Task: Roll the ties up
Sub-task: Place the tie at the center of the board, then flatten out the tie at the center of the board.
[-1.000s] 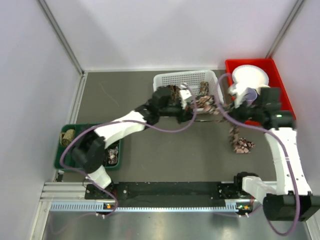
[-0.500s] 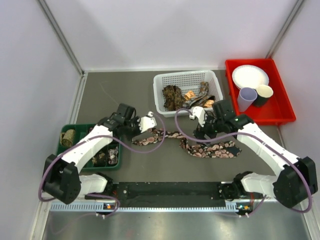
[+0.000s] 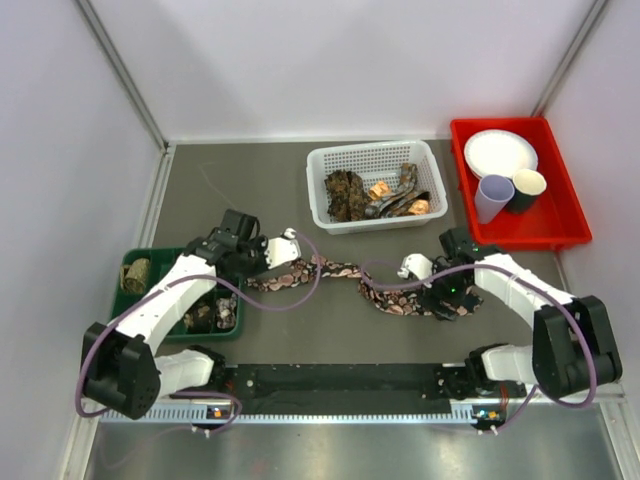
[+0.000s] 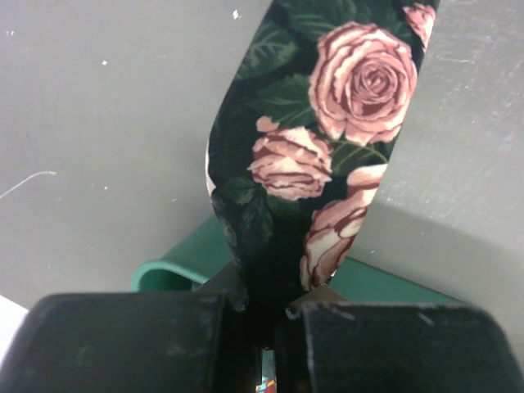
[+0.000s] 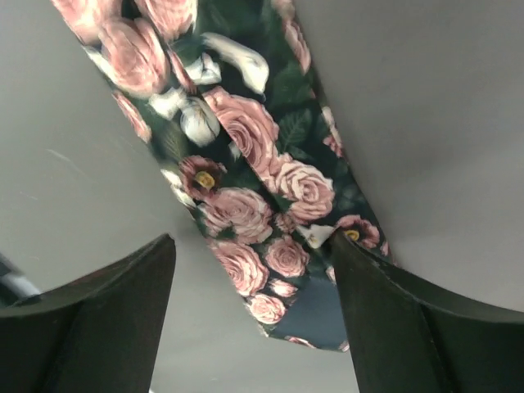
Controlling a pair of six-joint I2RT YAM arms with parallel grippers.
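The tie's held end is at the green bin's edge and would fall short of empty table, so my left gripper should move about 8 cm to the right and about 7 cm down before it opens.
A dark tie (image 3: 340, 270) printed with pink roses lies stretched across the middle of the table. My left gripper (image 3: 262, 270) is shut on its narrow left end. In the left wrist view the rose fabric (image 4: 327, 123) runs out from between the closed jaws of the gripper (image 4: 262, 315). My right gripper (image 3: 440, 298) stands open over the tie's wide right end. In the right wrist view that pointed end (image 5: 270, 237) lies flat between the spread fingers (image 5: 106, 319), untouched. More ties (image 3: 375, 195) lie crumpled in the white basket (image 3: 322, 160).
A green bin (image 3: 130, 300) at the left holds small rolled coils (image 3: 135, 272). At the back right, a red tray (image 3: 560, 225) carries a white plate (image 3: 500, 152) and two cups (image 3: 493, 195). Purple cables loop off both arms.
The tie, lifted near the basket a second ago, now lies spread on the table. The right gripper has let go of it, opened and moved down-right over the wide end. The left pulled its end leftward.
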